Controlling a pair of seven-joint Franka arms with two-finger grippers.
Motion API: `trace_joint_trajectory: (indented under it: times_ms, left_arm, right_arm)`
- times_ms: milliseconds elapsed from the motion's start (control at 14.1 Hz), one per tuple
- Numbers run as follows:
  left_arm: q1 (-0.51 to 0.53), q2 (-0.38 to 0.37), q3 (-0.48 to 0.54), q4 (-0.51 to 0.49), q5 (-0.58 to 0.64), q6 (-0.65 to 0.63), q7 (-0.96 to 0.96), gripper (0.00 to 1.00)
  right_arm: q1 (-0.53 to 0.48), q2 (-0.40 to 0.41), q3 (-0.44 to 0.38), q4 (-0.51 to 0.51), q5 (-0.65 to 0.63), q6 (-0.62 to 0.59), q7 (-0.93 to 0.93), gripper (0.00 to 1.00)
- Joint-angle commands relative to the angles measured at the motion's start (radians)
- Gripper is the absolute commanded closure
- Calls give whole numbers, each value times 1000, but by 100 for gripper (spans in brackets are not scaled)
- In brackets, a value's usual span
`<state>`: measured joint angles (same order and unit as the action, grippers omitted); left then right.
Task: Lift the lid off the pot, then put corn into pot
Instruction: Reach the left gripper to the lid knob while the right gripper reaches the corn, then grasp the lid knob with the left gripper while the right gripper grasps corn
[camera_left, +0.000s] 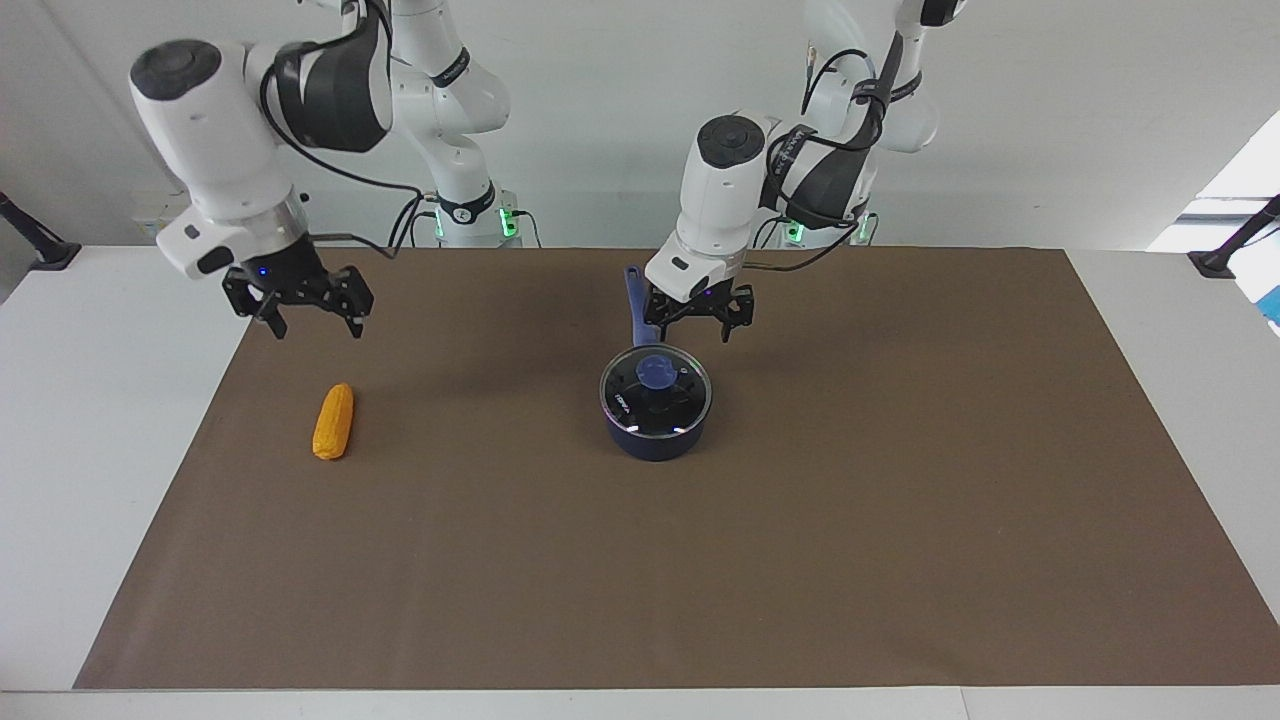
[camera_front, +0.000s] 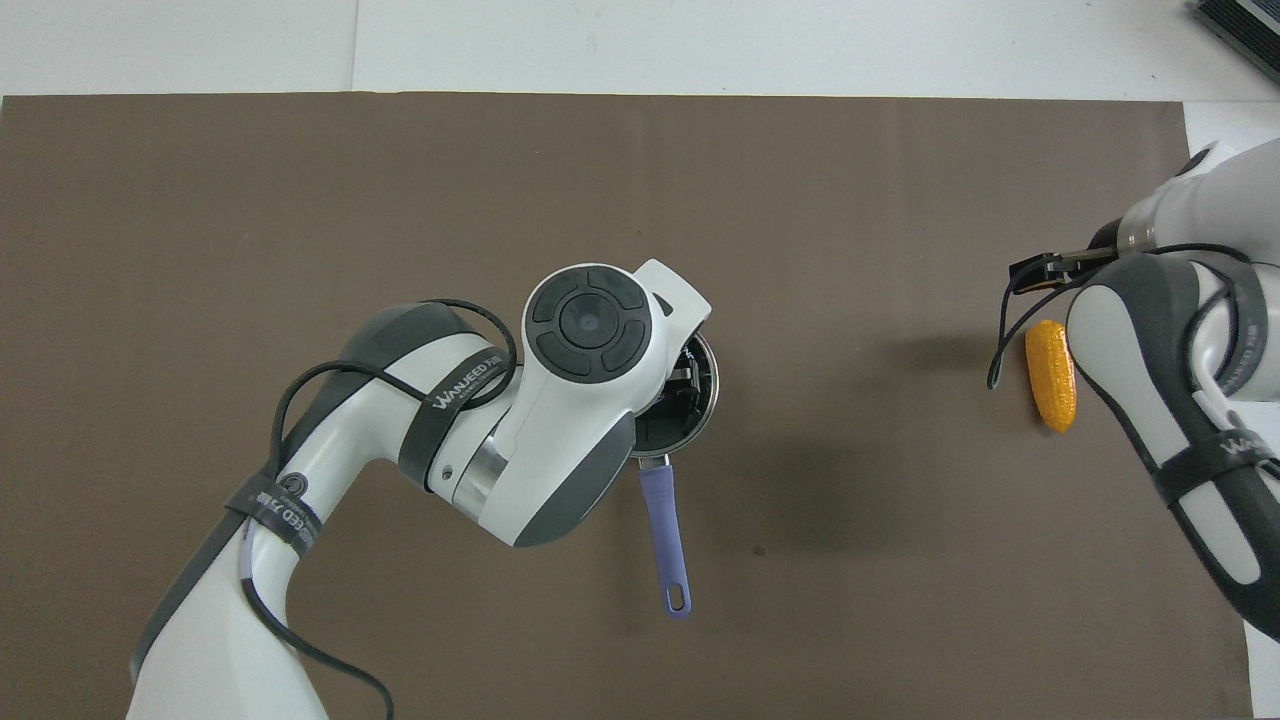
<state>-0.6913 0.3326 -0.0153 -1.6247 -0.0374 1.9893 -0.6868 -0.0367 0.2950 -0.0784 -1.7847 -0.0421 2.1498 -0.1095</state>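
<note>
The glass lid spreads wide across the pot (camera_left: 655, 440). My left gripper will grab the lid next by the narrow blue knob on its top.
The navy pot (camera_left: 655, 440) stands mid-mat with the glass lid (camera_left: 655, 395) on it, the blue knob up. Its long handle (camera_left: 636, 300) points toward the robots. My left gripper (camera_left: 697, 325) hangs open in the air above the pot's lid, clear of it. In the overhead view the left arm covers most of the pot (camera_front: 700, 400); the handle (camera_front: 665, 530) shows. The corn (camera_left: 334, 421) lies on the mat toward the right arm's end, also in the overhead view (camera_front: 1052, 375). My right gripper (camera_left: 315, 322) is open and empty in the air over the mat beside the corn.
The brown mat (camera_left: 900, 520) covers most of the white table (camera_left: 90, 400). Black clamp mounts stand at both table ends near the robots (camera_left: 40, 245).
</note>
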Motion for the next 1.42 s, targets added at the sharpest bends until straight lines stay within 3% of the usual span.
trace_joint_trajectory:
  times_ms: [0,497,568,781,852,923,995,1137,1208,1350]
  left_arm:
    - [-28,58,20,77,-5,-33,-30,0]
    - [-53,100,20,109,4,-50,-79,0]
    - [-53,100,20,109,4,-52,-79,4]
    - [-53,100,20,108,-2,-47,-79,46]
    - [-53,100,20,106,-5,-44,-79,65]
    - [-53,98,20,106,-6,-41,-77,98]
    - [-47,98,20,106,-4,-43,-77,100]
    - [-40,97,20,109,-2,-53,-74,100]
    - [-39,89,23,109,-2,-56,-73,100]
    - [-37,77,35,127,4,-88,-68,100]
  right_arm:
    - [-34,-2,8,-86,8,86,-30,0]
    - [-72,30,8,-199,30,190,-30,0]
    - [-77,30,8,-211,28,191,-33,0]
    - [-77,27,8,-229,30,193,-42,0]
    - [-78,27,8,-231,28,193,-47,0]
    - [-78,27,8,-231,30,193,-55,0]
    - [-80,26,8,-231,31,191,-55,20]
    - [-91,26,8,-232,31,180,-58,83]
    - [-89,23,8,-232,33,173,-55,100]
    - [-88,24,8,-223,31,147,-58,100]
